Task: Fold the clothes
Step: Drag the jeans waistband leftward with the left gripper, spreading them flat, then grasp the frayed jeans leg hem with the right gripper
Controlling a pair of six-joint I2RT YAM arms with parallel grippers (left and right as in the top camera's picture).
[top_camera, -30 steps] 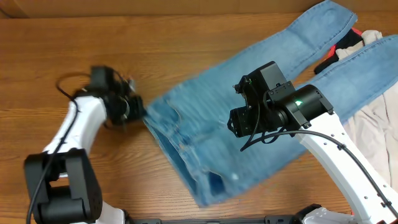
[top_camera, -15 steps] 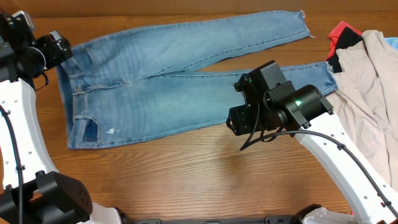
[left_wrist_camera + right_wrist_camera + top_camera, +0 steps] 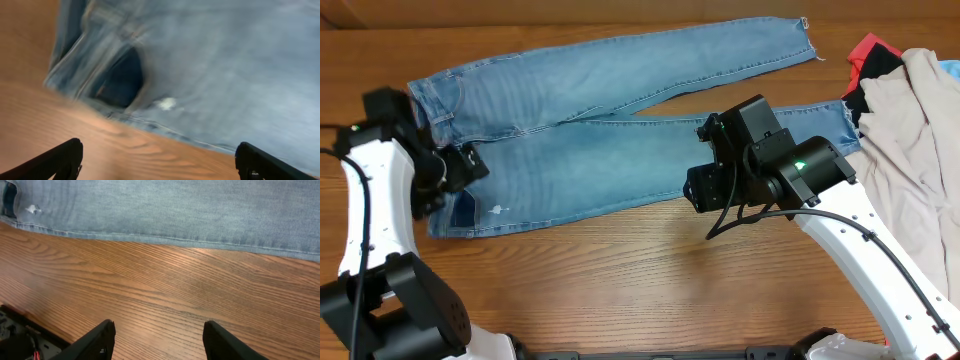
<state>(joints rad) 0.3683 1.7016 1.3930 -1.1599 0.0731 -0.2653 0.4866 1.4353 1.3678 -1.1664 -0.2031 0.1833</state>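
Observation:
I should next grab the jeans with my left gripper by the waist's near corner [image 3: 442, 229] beside the pocket [image 3: 465, 209], to fold the lower leg over the upper.
The clothes, a pair of light blue jeans [image 3: 600, 170], lie spread flat on the wooden table, waist at the left and both legs running right to frayed hems. My left gripper [image 3: 468, 165] hovers over the waist's near corner. In the blurred left wrist view this left gripper [image 3: 160, 160] stands wide open and holds nothing, with the jeans [image 3: 225, 60] just beyond it. My right gripper [image 3: 698, 190] sits at the near edge of the lower leg. In the right wrist view the right gripper [image 3: 160, 340] is open over bare wood, just short of the jeans [image 3: 175, 210].
A beige garment [image 3: 910, 150] is heaped at the right edge, with red and black garments [image 3: 870, 62] beneath it by the upper leg's hem. Bare table [image 3: 620, 280] stretches between the jeans and the front edge.
The jeans went from stretched out slantwise, waist held in my left gripper, to lying flat. The left gripper opened wide, let them go and swung back over the waist. The right jaws widened slightly.

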